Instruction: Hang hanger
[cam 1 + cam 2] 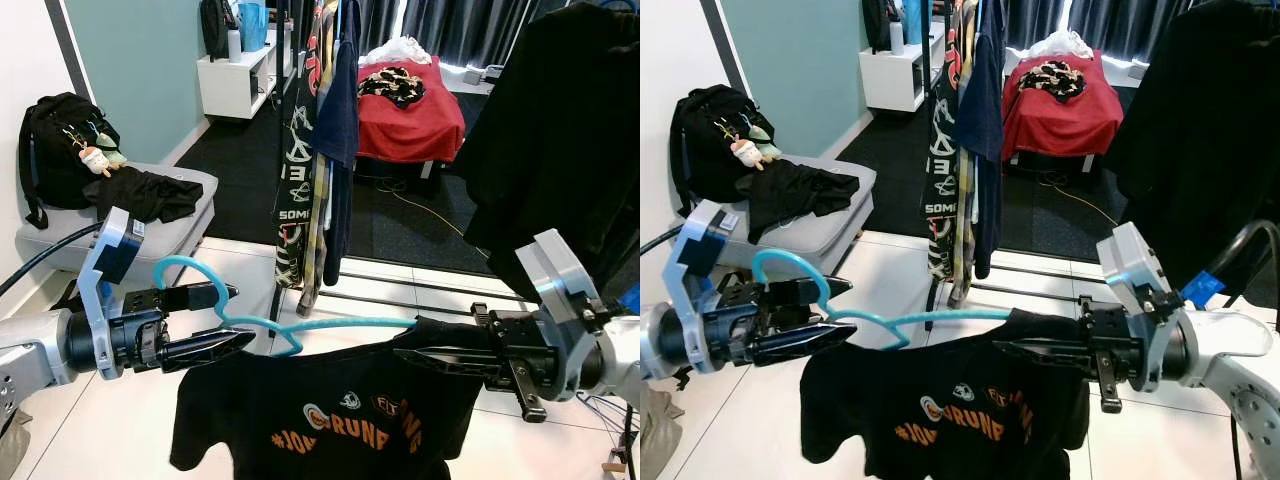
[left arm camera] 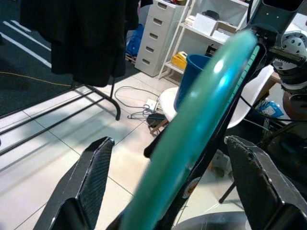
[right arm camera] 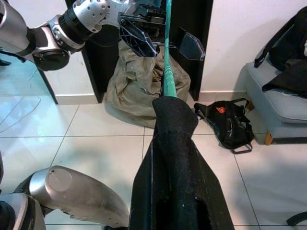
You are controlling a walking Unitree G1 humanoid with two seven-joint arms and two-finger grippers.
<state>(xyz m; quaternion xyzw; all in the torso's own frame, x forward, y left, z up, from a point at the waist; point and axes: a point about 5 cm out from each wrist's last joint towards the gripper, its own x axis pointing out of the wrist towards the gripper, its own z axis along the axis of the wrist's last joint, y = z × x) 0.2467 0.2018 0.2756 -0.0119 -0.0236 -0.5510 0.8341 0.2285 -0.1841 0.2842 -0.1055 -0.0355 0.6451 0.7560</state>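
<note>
Next, my left gripper grabs the hanger by its bare neck below the hook (image 1: 224,313), since shirt cloth and my right gripper cover the hanger's far side.
A teal hanger (image 1: 330,323) carries a black T-shirt (image 1: 330,410) with orange print and hangs level between my two arms. My left gripper (image 1: 243,315) is at the hook end, open, with the hanger's neck (image 2: 201,120) passing between its spread fingers (image 2: 96,182). My right gripper (image 1: 402,352) is shut on the hanger's far shoulder, with shirt cloth (image 3: 175,158) draped over its fingers. The right wrist view looks along the teal bar (image 3: 167,57) to the left gripper (image 3: 163,45).
A clothes rack full of hung garments (image 1: 320,130) stands straight ahead, its base bars (image 1: 400,290) on the tiled floor. A large black garment (image 1: 570,140) hangs at the right. A grey seat (image 1: 190,235) with a backpack (image 1: 55,150) is at the left, and a red bed (image 1: 410,115) lies beyond.
</note>
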